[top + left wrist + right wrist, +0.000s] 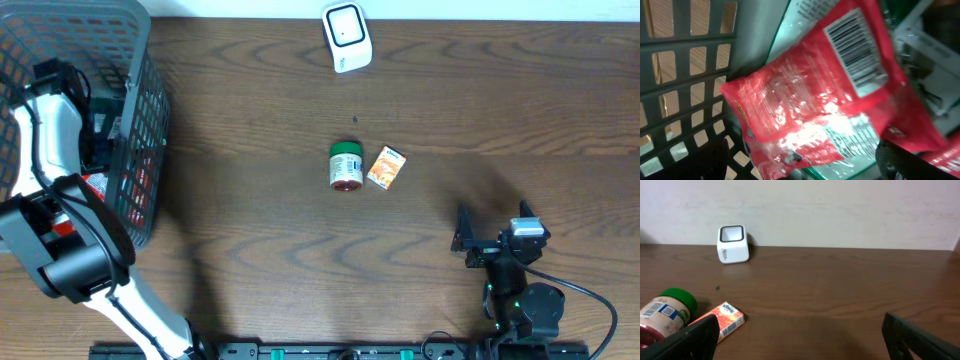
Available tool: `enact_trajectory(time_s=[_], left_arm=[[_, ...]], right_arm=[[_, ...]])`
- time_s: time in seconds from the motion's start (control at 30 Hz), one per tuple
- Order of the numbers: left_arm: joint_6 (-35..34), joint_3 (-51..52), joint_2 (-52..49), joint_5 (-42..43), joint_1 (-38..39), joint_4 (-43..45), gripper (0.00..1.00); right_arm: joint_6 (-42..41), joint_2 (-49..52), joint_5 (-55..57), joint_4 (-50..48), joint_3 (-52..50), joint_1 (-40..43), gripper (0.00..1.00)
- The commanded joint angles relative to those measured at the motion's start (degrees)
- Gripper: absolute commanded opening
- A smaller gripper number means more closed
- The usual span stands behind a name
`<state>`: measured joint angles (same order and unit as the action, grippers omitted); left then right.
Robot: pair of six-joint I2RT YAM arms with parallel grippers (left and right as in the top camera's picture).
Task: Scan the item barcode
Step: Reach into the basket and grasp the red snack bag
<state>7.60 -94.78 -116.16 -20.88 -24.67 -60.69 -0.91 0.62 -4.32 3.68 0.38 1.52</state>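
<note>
I should next grab the red packet (810, 100) across its middle with my left gripper, keeping its white barcode label clear to scan.
In the left wrist view a red glossy packet (810, 100) with a white barcode label (856, 50) lies tilted inside the grey basket (685, 75). My left gripper (805, 169) is open over the packet's lower end, with a dark finger on either side of it. The white scanner (346, 36) stands at the table's far edge, also seen in the right wrist view as the scanner (733, 244). My right gripper (492, 224) rests open near the front right, nothing between its fingers.
A green-lidded jar (346, 166) and an orange tissue pack (387, 167) lie mid-table. The basket (140, 120) fills the far left, with my left arm reaching into it. Other packages lie under and beside the red packet.
</note>
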Motion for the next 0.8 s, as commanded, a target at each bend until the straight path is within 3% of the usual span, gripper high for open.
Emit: enact_trajectory(time_s=[0.0, 0.17, 0.43, 0.67, 0.77], left_arm=[[3.7, 2.6, 0.0, 2.5, -1.0, 0.9, 0.96], [8.1, 6.3, 0.0, 2.9, -1.0, 3.5, 0.98], [8.2, 7.0, 0.0, 2.9, -1.1, 6.9, 1.00], [5.8, 8.7, 0.0, 3.0, -2.0, 9.0, 0.93], [4.1, 9.5, 0.0, 5.4, -2.9, 10.3, 0.83]], right_arm=[[-0.7, -0.2, -0.3, 0.2, -0.1, -0.2, 0.99], [-0.7, -0.2, -0.3, 0.2, -0.1, -0.2, 0.99], [-0.7, -0.2, -0.3, 0.2, -0.1, -0.2, 0.99], [-0.7, -0.2, -0.3, 0.2, -0.1, -0.2, 0.99], [-0.7, -0.2, -0.3, 0.2, -0.1, -0.2, 0.99]])
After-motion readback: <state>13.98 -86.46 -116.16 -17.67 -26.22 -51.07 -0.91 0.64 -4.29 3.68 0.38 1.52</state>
